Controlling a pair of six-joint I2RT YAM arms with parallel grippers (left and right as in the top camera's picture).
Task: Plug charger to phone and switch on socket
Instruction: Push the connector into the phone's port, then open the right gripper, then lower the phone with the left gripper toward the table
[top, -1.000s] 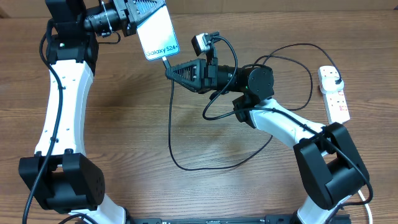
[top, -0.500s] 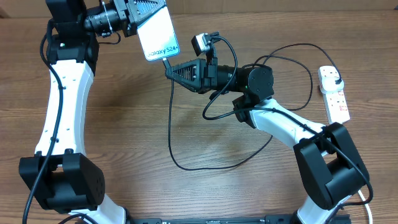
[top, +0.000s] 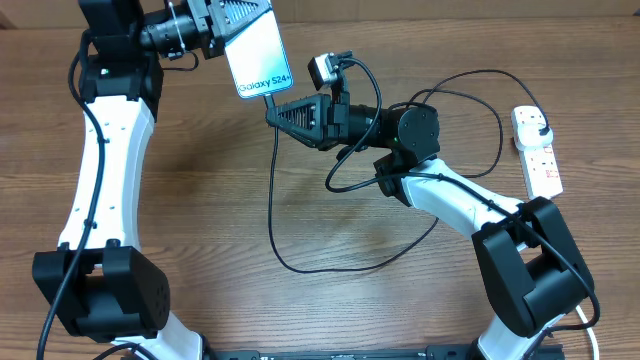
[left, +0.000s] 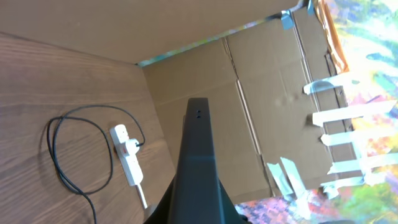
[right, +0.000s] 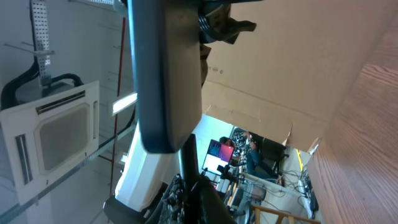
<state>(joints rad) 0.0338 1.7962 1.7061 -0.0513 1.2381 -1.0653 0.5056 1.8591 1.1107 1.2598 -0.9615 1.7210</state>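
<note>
The connector's black body is squarely against the phone's near edge and its metal tip is hidden, so my right gripper will let go of the connector.
My left gripper (top: 228, 14) is shut on the phone (top: 258, 57), held in the air at the back of the table, screen up, dark text at its near end. In the left wrist view the phone (left: 198, 168) shows edge-on. My right gripper (top: 273, 110) is shut on the charger cable's connector end (top: 269, 100), right at the phone's near edge. In the right wrist view the phone (right: 166, 74) stands just above the jaws (right: 189, 180) with the cable (right: 187, 155) between them. The black cable (top: 300, 265) loops over the table to its plug in the white socket (top: 537, 150) at the far right.
The socket (left: 129, 162) with its cord and the cable loop (left: 59, 155) lie on the wooden table in the left wrist view. A cardboard wall (left: 249, 124) stands behind the table. The right arm's body (top: 450, 195) crosses the table's right half.
The left gripper and phone have shifted slightly right and toward the right gripper. The right arm and cable are as before.
</note>
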